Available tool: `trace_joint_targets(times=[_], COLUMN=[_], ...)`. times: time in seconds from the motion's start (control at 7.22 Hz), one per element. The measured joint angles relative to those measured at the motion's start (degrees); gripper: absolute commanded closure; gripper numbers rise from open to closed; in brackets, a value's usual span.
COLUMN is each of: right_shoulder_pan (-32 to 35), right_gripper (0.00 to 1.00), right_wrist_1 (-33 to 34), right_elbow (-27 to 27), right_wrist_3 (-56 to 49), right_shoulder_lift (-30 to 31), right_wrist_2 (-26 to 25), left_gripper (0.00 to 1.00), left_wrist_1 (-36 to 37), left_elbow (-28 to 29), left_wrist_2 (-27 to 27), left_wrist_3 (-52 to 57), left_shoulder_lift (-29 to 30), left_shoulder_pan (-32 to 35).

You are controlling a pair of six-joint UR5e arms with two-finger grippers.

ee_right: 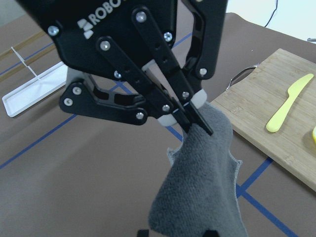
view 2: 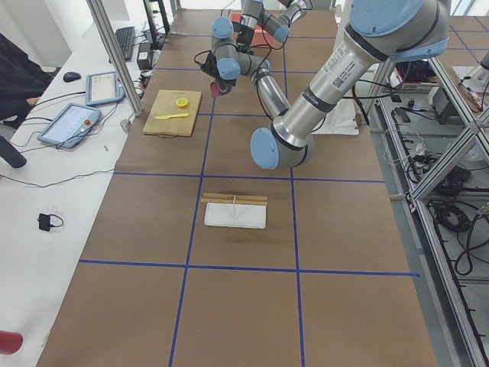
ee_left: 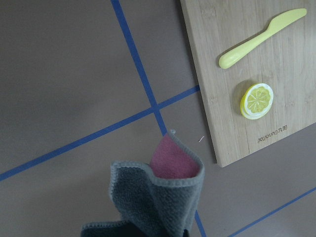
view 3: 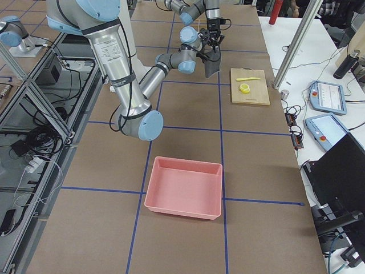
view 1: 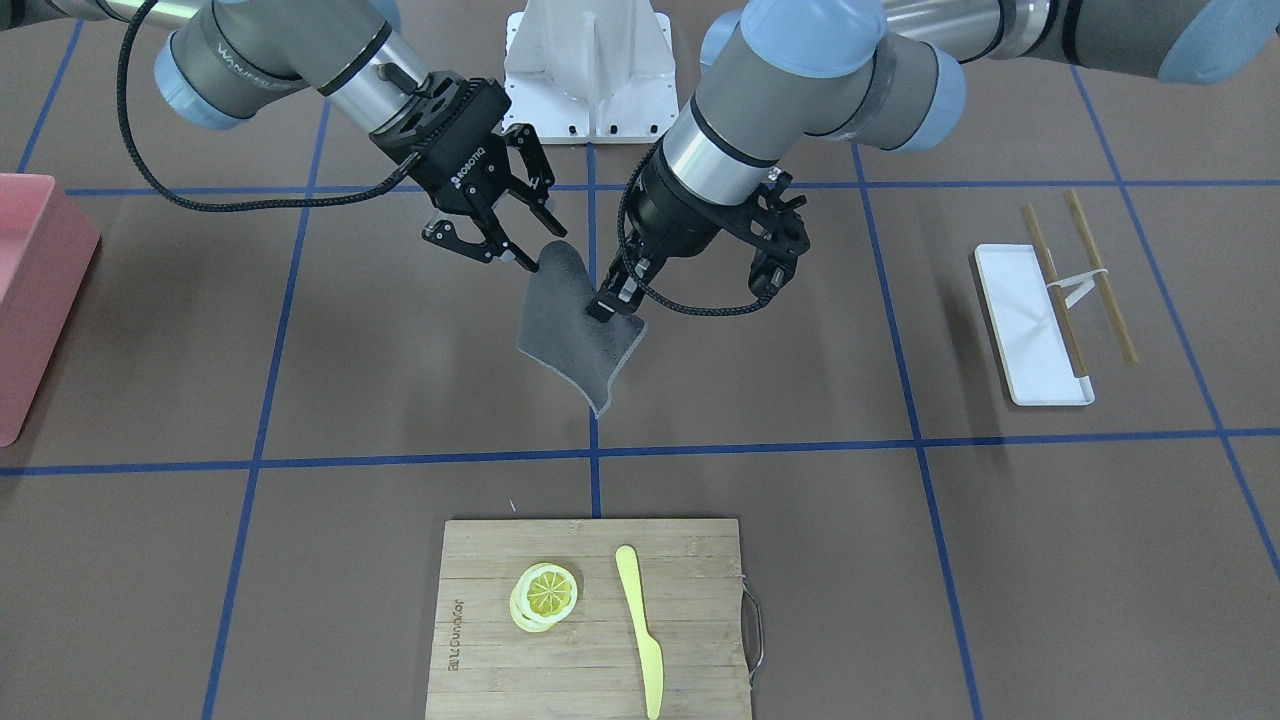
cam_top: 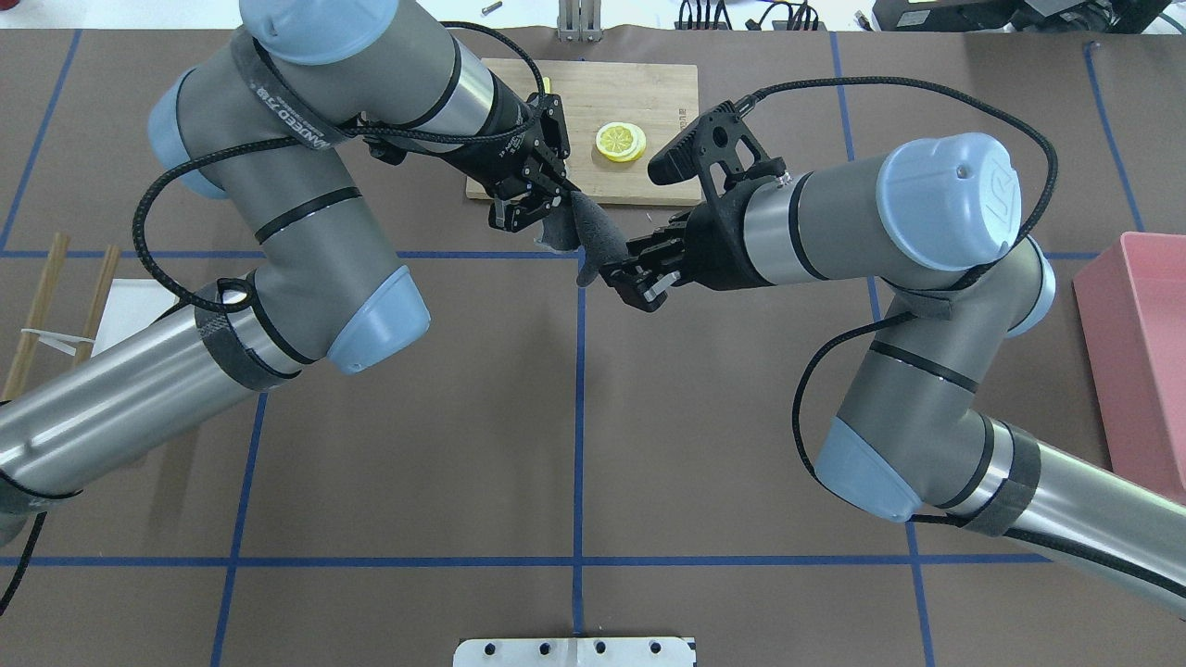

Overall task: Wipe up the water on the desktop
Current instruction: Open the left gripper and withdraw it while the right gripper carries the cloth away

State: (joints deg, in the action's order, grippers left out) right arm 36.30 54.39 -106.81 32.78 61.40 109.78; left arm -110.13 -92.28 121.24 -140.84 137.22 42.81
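My right gripper still needs to grab the grey cloth by its free corner (view 1: 559,256) (ee_right: 177,223) next, so that it can wipe up the water on the desktop.
A grey cloth (view 1: 575,330) with a pink inner side (ee_left: 170,158) hangs in the air over the brown, blue-taped desktop (view 1: 400,380), near its centre line. My left gripper (view 1: 605,305) is shut on the cloth's upper edge, as the right wrist view shows (ee_right: 195,121). My right gripper (view 1: 540,250) is open, its fingertips either side of the cloth's other corner, with cloth (ee_right: 202,187) hanging between them. In the overhead view the two grippers (cam_top: 547,199) (cam_top: 628,283) face each other across the cloth (cam_top: 584,236). The water is out of view.
A bamboo cutting board (view 1: 590,620) with a lemon slice (view 1: 545,592) and a yellow knife (view 1: 640,630) lies just beyond the cloth. On the robot's left is a white rack with two raised wooden rails (view 1: 1100,280). A pink bin (view 1: 30,290) stands on its right.
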Motion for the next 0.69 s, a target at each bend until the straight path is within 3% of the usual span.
trace_joint_targets(times=[0.14, 0.28, 0.69], right_shoulder_pan=[0.0, 0.03, 0.01], right_gripper=[0.83, 0.96, 1.0], right_wrist_1=[-0.02, 0.0, 0.0], right_elbow=[0.0, -0.02, -0.16], right_wrist_3=[0.04, 0.24, 1.55], right_shoulder_lift=[0.07, 0.1, 0.13], right_wrist_2=[0.0, 0.0, 0.0], left_gripper=[1.0, 1.0, 1.0], left_wrist_1=[0.0, 0.0, 0.0], left_elbow=[-0.03, 0.0, 0.08], left_wrist_2=[-0.03, -0.11, -0.21], left_wrist_3=[-0.14, -0.2, -0.21], left_shoulder_lift=[-0.01, -0.01, -0.05], left_shoulder_pan=[-0.25, -0.51, -1.02])
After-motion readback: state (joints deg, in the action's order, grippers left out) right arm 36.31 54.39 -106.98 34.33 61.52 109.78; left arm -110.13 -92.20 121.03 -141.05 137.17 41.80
